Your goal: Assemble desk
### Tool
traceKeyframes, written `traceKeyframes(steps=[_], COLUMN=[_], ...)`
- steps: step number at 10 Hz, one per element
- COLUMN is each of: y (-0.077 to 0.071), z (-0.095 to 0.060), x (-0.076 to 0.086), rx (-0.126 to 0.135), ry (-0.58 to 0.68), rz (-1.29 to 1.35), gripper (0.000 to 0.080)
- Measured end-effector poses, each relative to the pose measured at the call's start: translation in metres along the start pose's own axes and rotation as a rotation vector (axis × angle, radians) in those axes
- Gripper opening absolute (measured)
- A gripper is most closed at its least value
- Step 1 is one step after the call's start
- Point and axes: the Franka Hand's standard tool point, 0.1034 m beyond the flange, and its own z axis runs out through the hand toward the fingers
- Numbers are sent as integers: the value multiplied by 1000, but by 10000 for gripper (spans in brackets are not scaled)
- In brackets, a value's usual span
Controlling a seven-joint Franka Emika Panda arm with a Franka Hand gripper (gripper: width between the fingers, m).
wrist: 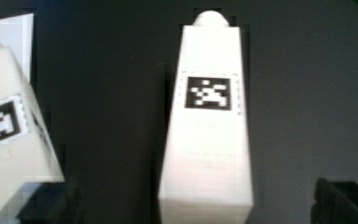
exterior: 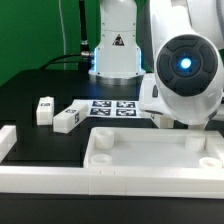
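Note:
I will pick up the leg with my gripper by its wide pegless end. The leg's rounded peg then stays free to go into the tabletop.
In the wrist view a long white block leg with one black-and-white marker lies on the black table. My gripper is open. Its dark fingers stand on either side of the leg's near end, with gaps on both sides and no contact. Part of a second white marked piece lies beside it. In the exterior view the white tray-like tabletop lies at the front. Two more legs lie at the exterior view's left. The arm's wrist hides the gripper there.
The marker board lies flat in the middle of the black table, behind the tabletop. White border rails run along the table's left and front. The robot's base stands at the back.

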Motion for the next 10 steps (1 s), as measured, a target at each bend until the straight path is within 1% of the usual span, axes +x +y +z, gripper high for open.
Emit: traceKeyframes(steps=[2,5,6,8,10], y=[-7,-12,-13,-13,-12], z=[4,20,22,23,22], x=[0,3,3,3,4], rx=[-6,-23,-27,-28,-27], ry=[9,16,13,12,13], rz=[-10,-12,-13,-13,-13], gripper=[649,649,553,283,287])
